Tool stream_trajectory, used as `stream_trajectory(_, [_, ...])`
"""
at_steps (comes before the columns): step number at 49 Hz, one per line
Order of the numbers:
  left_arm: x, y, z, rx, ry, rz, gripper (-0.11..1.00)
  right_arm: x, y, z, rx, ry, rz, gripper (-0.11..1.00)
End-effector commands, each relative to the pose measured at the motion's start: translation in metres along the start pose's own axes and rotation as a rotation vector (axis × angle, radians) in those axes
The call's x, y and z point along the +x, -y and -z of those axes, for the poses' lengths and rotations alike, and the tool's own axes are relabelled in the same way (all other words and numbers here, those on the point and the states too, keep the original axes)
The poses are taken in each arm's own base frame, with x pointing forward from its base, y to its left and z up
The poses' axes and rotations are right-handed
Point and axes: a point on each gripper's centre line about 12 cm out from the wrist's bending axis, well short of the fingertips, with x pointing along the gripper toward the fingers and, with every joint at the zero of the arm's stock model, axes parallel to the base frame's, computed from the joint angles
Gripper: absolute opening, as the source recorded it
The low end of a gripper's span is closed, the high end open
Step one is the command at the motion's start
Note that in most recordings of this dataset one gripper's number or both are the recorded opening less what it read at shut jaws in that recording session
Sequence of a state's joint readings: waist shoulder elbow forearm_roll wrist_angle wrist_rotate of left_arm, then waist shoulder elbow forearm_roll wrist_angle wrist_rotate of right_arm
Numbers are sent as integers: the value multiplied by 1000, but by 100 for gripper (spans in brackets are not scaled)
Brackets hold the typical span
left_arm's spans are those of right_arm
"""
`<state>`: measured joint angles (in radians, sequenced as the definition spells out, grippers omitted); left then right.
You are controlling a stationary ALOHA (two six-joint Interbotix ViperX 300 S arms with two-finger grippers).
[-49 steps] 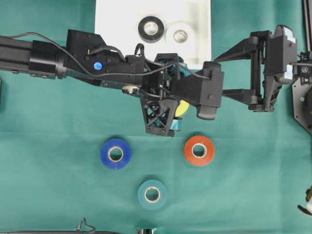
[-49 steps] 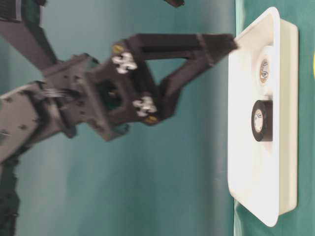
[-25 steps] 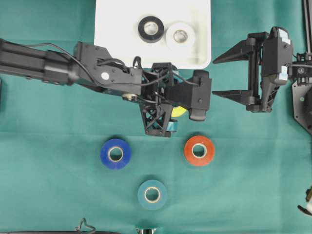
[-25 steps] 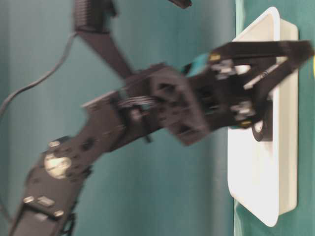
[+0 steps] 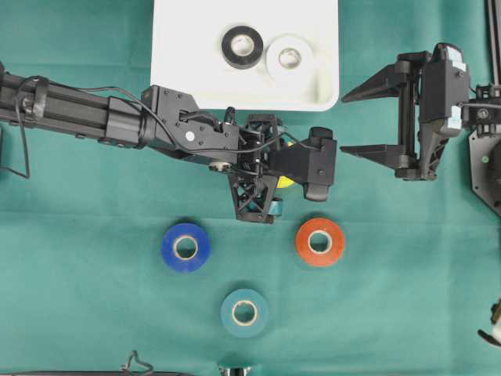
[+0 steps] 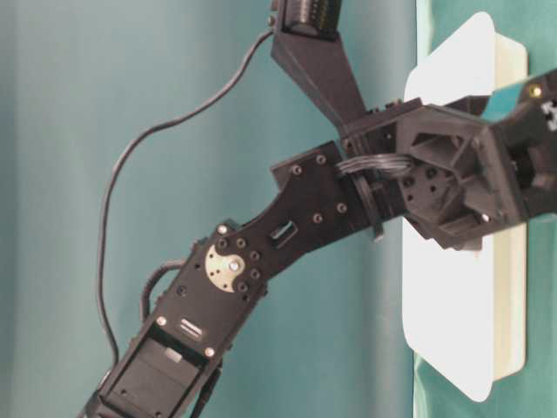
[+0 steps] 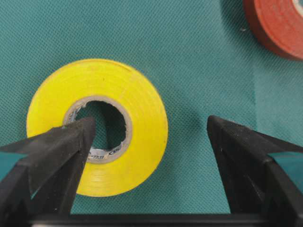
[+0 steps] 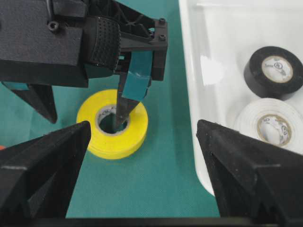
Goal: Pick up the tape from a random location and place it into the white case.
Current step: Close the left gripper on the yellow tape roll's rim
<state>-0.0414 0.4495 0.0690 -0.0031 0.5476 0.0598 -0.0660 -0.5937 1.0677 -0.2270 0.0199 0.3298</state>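
My left gripper is open less wide than the yellow tape roll, so next it needs to pick up the roll by the side of the ring beside its hole [image 5: 285,182].
A yellow tape roll [image 7: 102,125] lies flat on the green cloth just below the white case [image 5: 176,63]. My left gripper [image 7: 150,125] is open and points down over it. One of its fingers [image 8: 124,111] reaches into the roll's hole and the other stands outside the roll, over bare cloth. From overhead the left gripper [image 5: 272,186] hides most of the yellow tape roll [image 5: 288,178]. My right gripper [image 5: 356,117] hangs open to the right of the case, holding nothing.
A black roll [image 5: 242,46] and a white roll [image 5: 288,56] lie in the case. On the cloth nearer the front lie a blue roll [image 5: 185,247], an orange-red roll [image 5: 319,241] and a teal roll [image 5: 244,312].
The left gripper has come down over the yellow roll, one finger entering its hole. The right arm barely moved, then held still.
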Motion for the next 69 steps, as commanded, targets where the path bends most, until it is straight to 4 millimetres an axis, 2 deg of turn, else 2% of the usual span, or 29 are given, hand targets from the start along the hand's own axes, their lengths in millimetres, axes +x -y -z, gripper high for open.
stream_trajectory(1, [-10,-4,-7,-6,32,-6,96,-1,-1,-11,-3,33,-5,89])
stream_trajectory(19, [-10,-4,-7,-6,30,-6,96,-1,-1,-11,-2,33,-4,89])
stream_trajectory(25, [-9,-4,-6,-7,20,-6,92,-1,-1,-10,-2,32,-4,89])
stream_trajectory(28, [-10,-4,-6,-6,21,-5,82,-1,-1,-10,-2,32,-4,89])
stream_trajectory(36, [-10,-3,-7,-5,23,-4,34,-1,-1,-11,-3,33,-5,89])
stream_trajectory(39, [-10,-3,-7,-5,23,-4,23,-1,-1,-10,-1,32,-5,89])
stream_trajectory(69, [-11,-3,-8,-7,29,-3,23,-1,-1,-9,-1,29,-5,89])
